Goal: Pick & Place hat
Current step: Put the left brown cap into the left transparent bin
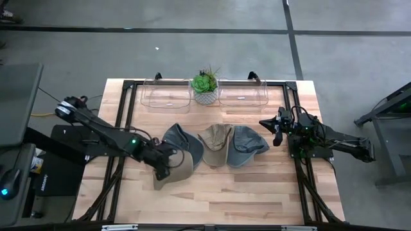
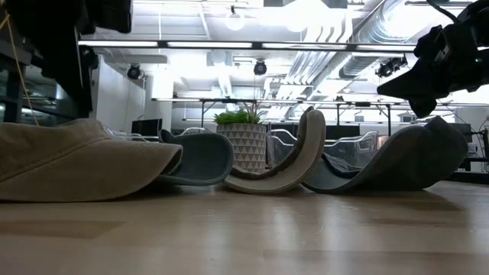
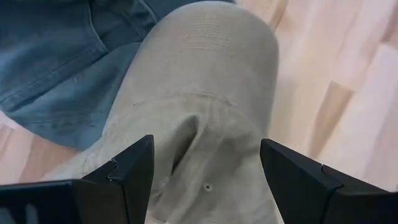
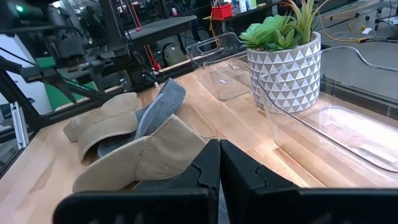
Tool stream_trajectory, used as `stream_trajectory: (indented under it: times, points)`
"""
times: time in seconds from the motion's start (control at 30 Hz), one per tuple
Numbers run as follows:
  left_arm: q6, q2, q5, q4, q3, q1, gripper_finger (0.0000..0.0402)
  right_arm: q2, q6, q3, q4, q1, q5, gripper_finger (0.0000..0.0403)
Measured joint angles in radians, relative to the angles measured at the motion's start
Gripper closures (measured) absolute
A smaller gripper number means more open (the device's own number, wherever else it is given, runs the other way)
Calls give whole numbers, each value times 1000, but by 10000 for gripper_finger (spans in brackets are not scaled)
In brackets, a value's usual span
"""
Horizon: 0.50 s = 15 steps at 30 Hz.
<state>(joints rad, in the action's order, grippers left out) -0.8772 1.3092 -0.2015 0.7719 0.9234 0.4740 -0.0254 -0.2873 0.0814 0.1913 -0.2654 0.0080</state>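
My left gripper should next grab the top of the cap just behind its brim (image 3: 202,146), so I can carry the beige cap to a clear plastic tray.
Several hats lie in a row on the wooden table. Nearest the left is a beige cap (image 1: 176,172) (image 2: 76,160) (image 3: 205,81). A blue-grey hat (image 1: 183,140) lies partly under it, then come a khaki hat (image 1: 215,144) and another blue-grey hat (image 1: 249,146). My left gripper (image 1: 160,170) (image 3: 205,167) hangs open over the beige cap, pointing steeply down, one finger (image 3: 134,168) on either side of the crown; I see no touch. My right gripper (image 1: 276,131) (image 4: 219,171) stays shut and level at the table's right side, holding nothing.
Two clear plastic trays (image 1: 166,95) (image 1: 243,95) stand at the far edge with a potted succulent (image 1: 205,86) between them. A black frame (image 1: 128,102) runs around the work area. Bare wood (image 1: 225,192) lies near the front edge.
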Motion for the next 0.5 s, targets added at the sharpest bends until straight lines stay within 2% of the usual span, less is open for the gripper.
stream_trajectory:
  times: [0.17,0.37,0.5]
  points:
    - [74,60,-39,-13,0,-2,150,0,0,0,0,0,0,398]
    - [97,108,-13,-13,0,-2,150,0,0,0,0,0,0,398]
    - [170,130,-18,-14,0,-2,150,0,0,0,0,0,0,398]
